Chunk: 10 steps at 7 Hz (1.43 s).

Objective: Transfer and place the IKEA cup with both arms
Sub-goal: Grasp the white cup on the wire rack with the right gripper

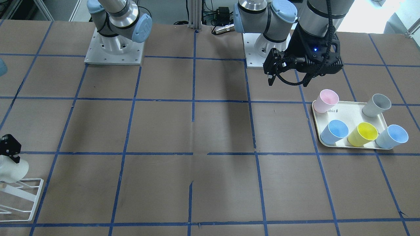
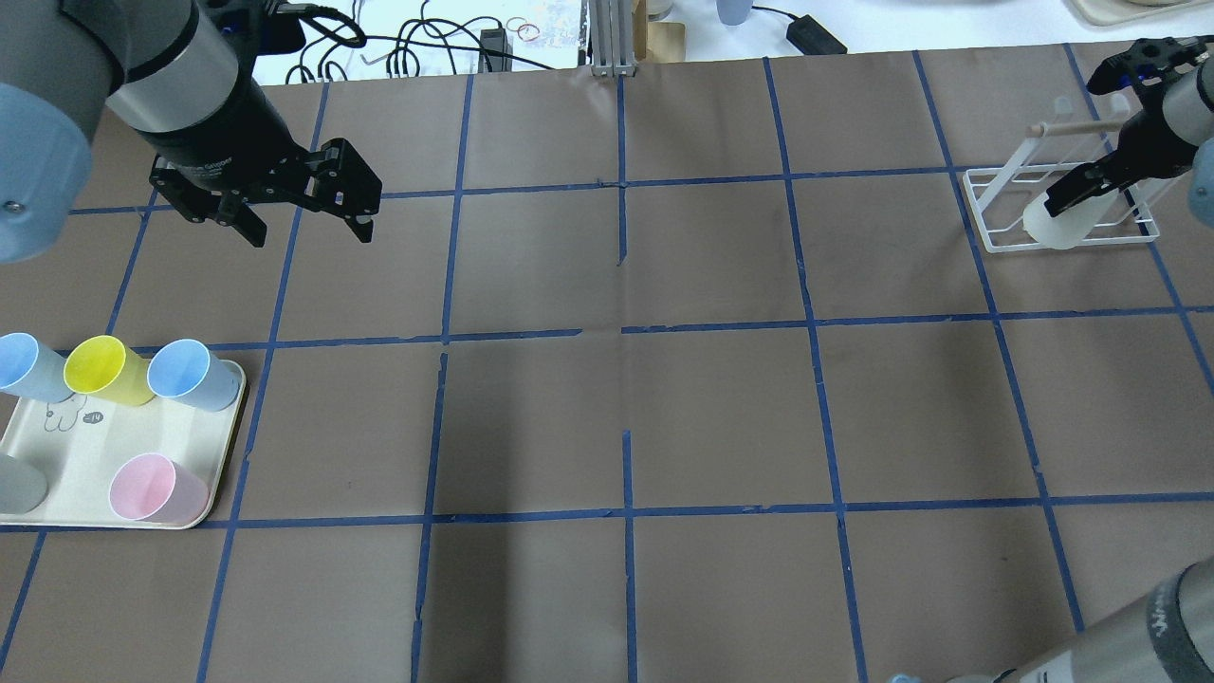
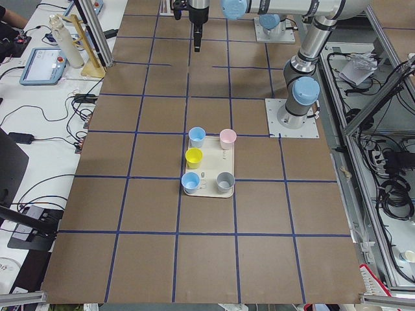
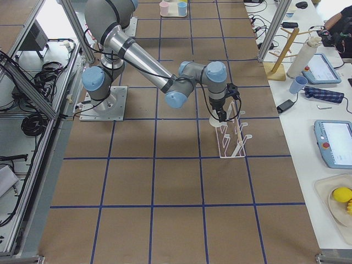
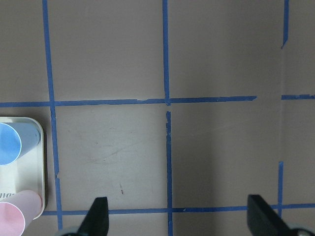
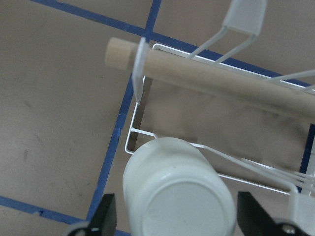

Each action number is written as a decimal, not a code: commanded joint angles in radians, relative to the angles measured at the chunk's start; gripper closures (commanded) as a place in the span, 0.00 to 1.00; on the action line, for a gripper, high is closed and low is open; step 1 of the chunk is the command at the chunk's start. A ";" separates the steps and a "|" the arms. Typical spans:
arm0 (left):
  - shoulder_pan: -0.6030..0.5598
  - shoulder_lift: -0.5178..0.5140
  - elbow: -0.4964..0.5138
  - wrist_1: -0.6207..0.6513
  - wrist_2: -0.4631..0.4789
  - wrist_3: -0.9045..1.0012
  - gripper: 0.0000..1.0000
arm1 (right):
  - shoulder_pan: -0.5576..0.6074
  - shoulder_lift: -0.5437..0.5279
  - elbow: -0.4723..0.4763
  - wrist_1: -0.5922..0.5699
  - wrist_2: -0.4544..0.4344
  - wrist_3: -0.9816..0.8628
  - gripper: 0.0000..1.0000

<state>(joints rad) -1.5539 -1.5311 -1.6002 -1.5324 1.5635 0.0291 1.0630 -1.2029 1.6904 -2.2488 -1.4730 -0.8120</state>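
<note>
The off-white cup's rim is against the rack wires. My right gripper grips the cup by its exposed base end (image 6: 179, 206) next.
The off-white IKEA cup (image 6: 177, 196) sits upside down on the white wire rack (image 6: 236, 24), its base toward the right wrist camera. My right gripper (image 6: 177, 219) is open, with one finger on each side of the cup and small gaps to it. In the overhead view the cup (image 2: 1051, 226) and right gripper (image 2: 1072, 197) are at the far right. In the front view the cup (image 1: 11, 170) is at the left edge. My left gripper (image 2: 308, 232) is open and empty above bare table near the tray; it also shows in the front view (image 1: 288, 82).
A cream tray (image 1: 347, 114) holds a pink cup (image 1: 325, 101), a grey cup (image 1: 376, 105), a yellow cup (image 1: 362, 133) and two blue cups (image 1: 334, 131). The rack (image 2: 977, 204) has a wooden rod (image 6: 221, 83). Blue tape lines grid the brown table.
</note>
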 commanded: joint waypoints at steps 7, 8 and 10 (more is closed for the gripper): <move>0.002 -0.001 0.000 0.005 0.000 0.000 0.00 | 0.000 -0.078 -0.031 0.021 -0.015 -0.003 0.85; 0.003 -0.003 0.000 0.005 -0.002 0.008 0.00 | 0.000 -0.099 -0.032 0.049 -0.015 -0.003 0.85; 0.009 0.003 0.000 0.005 -0.011 0.015 0.00 | 0.000 -0.142 -0.032 0.070 -0.020 -0.009 0.84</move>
<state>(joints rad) -1.5492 -1.5307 -1.6000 -1.5279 1.5587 0.0400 1.0631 -1.3166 1.6586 -2.1969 -1.4896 -0.8187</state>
